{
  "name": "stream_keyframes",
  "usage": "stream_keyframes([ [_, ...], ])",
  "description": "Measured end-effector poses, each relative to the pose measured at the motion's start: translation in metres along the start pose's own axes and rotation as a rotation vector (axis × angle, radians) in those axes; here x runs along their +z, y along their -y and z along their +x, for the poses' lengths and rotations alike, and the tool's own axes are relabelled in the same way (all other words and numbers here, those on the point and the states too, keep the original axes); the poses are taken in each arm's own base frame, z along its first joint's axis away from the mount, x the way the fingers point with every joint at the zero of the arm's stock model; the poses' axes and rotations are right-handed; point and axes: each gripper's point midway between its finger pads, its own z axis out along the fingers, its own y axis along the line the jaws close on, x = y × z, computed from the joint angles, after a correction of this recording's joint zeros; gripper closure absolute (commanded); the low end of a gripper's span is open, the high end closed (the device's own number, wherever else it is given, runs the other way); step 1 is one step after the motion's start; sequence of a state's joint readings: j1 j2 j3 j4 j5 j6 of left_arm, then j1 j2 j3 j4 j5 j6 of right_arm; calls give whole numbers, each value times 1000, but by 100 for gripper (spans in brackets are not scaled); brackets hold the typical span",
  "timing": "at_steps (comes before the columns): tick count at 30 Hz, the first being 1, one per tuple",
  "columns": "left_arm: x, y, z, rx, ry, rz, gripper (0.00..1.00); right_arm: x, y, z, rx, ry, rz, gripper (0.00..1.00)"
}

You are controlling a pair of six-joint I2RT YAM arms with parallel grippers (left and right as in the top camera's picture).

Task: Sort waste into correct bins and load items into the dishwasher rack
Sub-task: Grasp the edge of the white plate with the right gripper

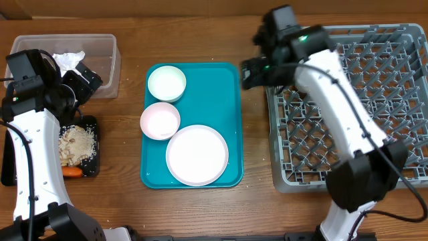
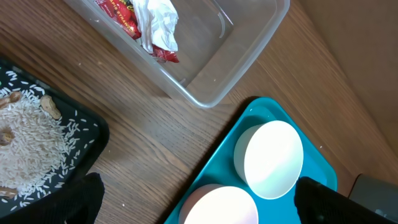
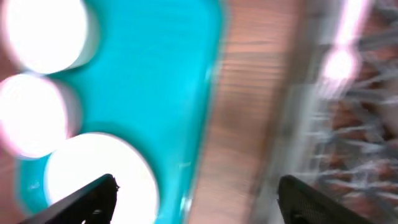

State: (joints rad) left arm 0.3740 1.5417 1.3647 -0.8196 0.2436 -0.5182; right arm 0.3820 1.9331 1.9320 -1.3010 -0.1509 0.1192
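Note:
The robot's right gripper should next load the white plate upright between the rack's wires, picking it up by its rim on the side nearest the grey rack.
A white plate (image 1: pixel 197 154) and a white and a pink bowl sit on the teal tray (image 1: pixel 227 100). The clear tub (image 1: pixel 107 63) at the far left holds a crumpled napkin (image 1: pixel 69 61) and a red wrapper (image 2: pixel 118 12). The black tray (image 1: pixel 92 124) holds beige scraps (image 1: pixel 77 144) and a carrot (image 1: pixel 72 172). The grey rack (image 1: pixel 354 114) stands at the right. My left gripper (image 2: pixel 199 202) is open and empty, above the tub's front edge. My right gripper (image 3: pixel 196 199) is open and empty, between the teal tray and the rack. A fork shows in the rack.
The wooden table (image 1: pixel 127 201) shows bare wood in front of the trays. The rack's left edge (image 1: pixel 271 100) lies close beside my right gripper. The right wrist view is blurred by motion.

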Motion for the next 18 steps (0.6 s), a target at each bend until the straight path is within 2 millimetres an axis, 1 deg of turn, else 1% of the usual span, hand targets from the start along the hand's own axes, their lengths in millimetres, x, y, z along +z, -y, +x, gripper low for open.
stream_keyframes([
  [2,0,0,0,0,0,0,0,9,-33,9,-70,-12,-39,9],
  [3,0,0,0,0,0,0,0,23,-51,18,-111,-28,-62,9],
  [4,0,0,0,0,-1,0,0,31,-59,24,-131,-39,-67,9],
  [5,0,0,0,0,-1,0,0,47,-70,35,-160,-62,-77,9],
  [7,0,0,0,0,-1,0,0,79,-81,59,-204,-109,-77,10],
  [8,0,0,0,0,0,1,0,91,-83,69,-216,-125,-76,10],
  [9,0,0,0,0,0,0,0,105,-84,82,-227,-153,-74,11],
  [10,0,0,0,0,0,0,0,112,-83,90,-229,-167,-73,13],
  [11,0,0,0,0,-1,0,0,116,-83,95,-230,-176,-75,15],
  [12,0,0,0,0,-1,0,0,122,-82,102,-227,-188,-85,19],
  [14,0,0,0,0,0,0,0,129,-81,109,-213,-200,-98,21],
  [16,0,0,0,0,0,0,0,138,-81,115,-207,-204,-120,25],
  [17,0,0,0,0,0,0,0,145,-79,124,-199,-219,-128,29],
  [18,0,0,0,0,-1,0,0,146,-78,127,-193,-227,-128,30],
])
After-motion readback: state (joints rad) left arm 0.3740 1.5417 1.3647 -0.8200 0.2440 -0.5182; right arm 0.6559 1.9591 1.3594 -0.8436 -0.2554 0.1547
